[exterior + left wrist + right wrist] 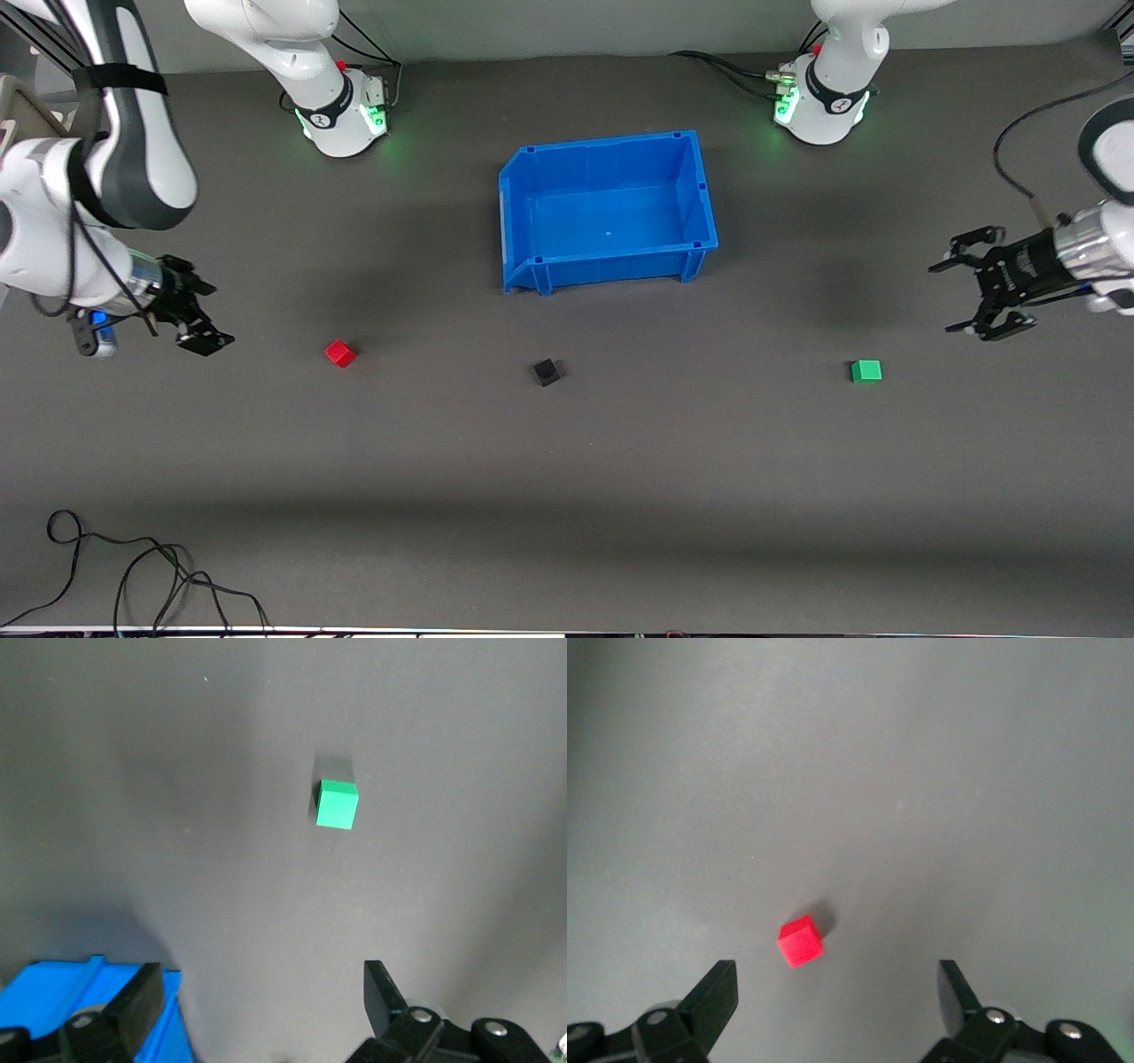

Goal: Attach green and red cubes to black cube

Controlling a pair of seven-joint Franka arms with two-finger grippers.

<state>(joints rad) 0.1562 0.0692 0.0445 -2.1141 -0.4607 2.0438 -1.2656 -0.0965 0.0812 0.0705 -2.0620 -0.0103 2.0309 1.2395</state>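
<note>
The green cube (866,370) should be attached to the black cube (547,372), so the robot's left gripper will next grab the green cube by its opposite sides.
The black cube (547,372) sits on the dark table, nearer to the front camera than the blue bin. The red cube (340,353) lies toward the right arm's end; it also shows in the right wrist view (800,941). The green cube (866,370) lies toward the left arm's end; it also shows in the left wrist view (337,804). My right gripper (197,312) is open and empty, up over the table beside the red cube. My left gripper (961,297) is open and empty, up over the table beside the green cube. All three cubes lie apart.
An empty blue bin (609,262) stands mid-table, farther from the front camera than the cubes; a corner of it shows in the left wrist view (53,992). A loose black cable (133,567) lies near the table's front edge at the right arm's end.
</note>
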